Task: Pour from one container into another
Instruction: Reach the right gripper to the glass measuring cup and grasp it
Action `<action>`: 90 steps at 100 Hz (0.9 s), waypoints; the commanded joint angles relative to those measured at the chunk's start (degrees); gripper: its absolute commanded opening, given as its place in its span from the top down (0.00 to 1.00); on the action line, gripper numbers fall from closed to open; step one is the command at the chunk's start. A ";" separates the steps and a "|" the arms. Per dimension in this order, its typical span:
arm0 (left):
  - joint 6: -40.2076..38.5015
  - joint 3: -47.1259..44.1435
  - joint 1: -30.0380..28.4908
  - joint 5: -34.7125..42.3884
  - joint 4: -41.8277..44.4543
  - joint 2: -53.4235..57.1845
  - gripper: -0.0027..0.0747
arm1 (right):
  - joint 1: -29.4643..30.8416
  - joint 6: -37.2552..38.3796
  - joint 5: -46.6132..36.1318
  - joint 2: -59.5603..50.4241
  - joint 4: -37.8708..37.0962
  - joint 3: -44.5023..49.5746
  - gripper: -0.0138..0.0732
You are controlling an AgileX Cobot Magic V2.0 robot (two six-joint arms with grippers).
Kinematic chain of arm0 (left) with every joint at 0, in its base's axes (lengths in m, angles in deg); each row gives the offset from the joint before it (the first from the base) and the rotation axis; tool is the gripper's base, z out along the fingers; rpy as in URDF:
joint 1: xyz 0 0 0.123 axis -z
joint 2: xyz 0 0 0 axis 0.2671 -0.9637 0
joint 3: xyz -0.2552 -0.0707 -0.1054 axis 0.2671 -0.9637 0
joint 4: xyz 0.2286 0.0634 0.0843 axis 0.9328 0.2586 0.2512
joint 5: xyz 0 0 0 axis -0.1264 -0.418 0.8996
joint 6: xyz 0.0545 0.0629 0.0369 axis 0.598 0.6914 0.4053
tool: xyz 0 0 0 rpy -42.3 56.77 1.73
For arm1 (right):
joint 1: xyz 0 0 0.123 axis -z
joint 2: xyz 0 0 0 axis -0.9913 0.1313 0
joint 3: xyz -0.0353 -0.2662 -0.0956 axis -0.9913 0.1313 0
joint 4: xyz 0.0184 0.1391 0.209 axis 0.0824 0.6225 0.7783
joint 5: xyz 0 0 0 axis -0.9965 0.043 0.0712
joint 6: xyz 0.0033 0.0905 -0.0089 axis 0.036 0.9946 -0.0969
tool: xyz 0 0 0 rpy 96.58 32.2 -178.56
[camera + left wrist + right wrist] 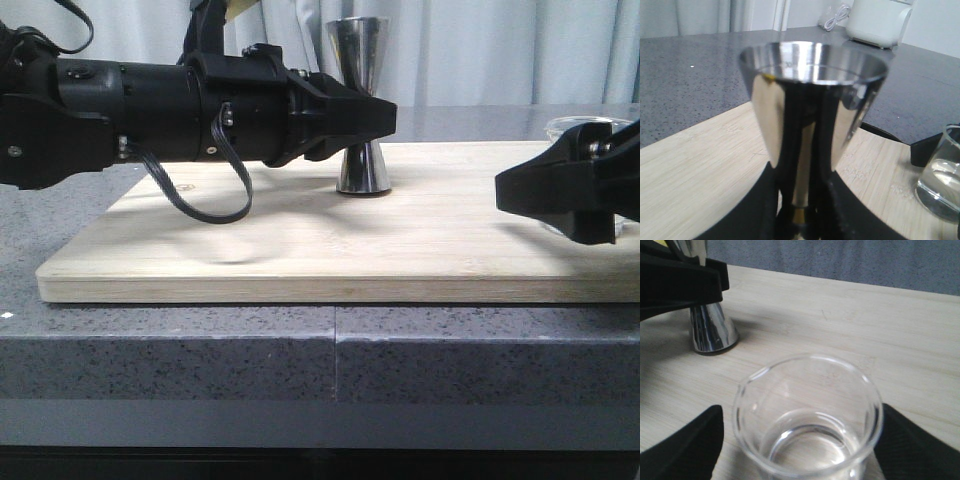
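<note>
The right gripper's fingers are next to the glass beaker's sides over the wooden board point(915, 365), so the right gripper needs to close on the beaker now.
The steel jigger point(358, 45) stands upright at the middle back of the wooden board point(300, 250). My left gripper point(375, 118) reaches in from the left and is shut on its narrow waist; in the left wrist view the black fingers point(770, 210) press either side of the gold band under the jigger's cup point(812, 100). The clear glass beaker point(807, 415) stands on the board at the right with a little clear liquid in it. My right gripper point(802, 440) is open and straddles it, with a thin gap at one finger point(695, 440). Both the beaker point(580, 128) and the right gripper point(540, 195) show at the right edge of the front view.
The board lies on a grey speckled stone counter point(200, 350) whose front edge faces the camera. A white appliance point(880, 20) with a cable stands far back on the counter. Pale curtains hang behind.
</note>
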 commanded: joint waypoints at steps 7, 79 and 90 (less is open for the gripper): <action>-0.16 1.39 -0.04 4.88 0.04 2.64 0.99 | -0.22 -0.28 -4.32 -0.61 -0.56 -1.45 0.21; -0.16 1.39 -0.04 5.37 3.17 4.41 0.99 | -0.22 -0.28 -3.44 -0.61 -0.56 -1.45 0.45; -0.16 1.39 -0.04 5.37 3.25 4.79 0.99 | -0.22 -0.28 -3.44 -0.61 -0.56 -1.45 0.45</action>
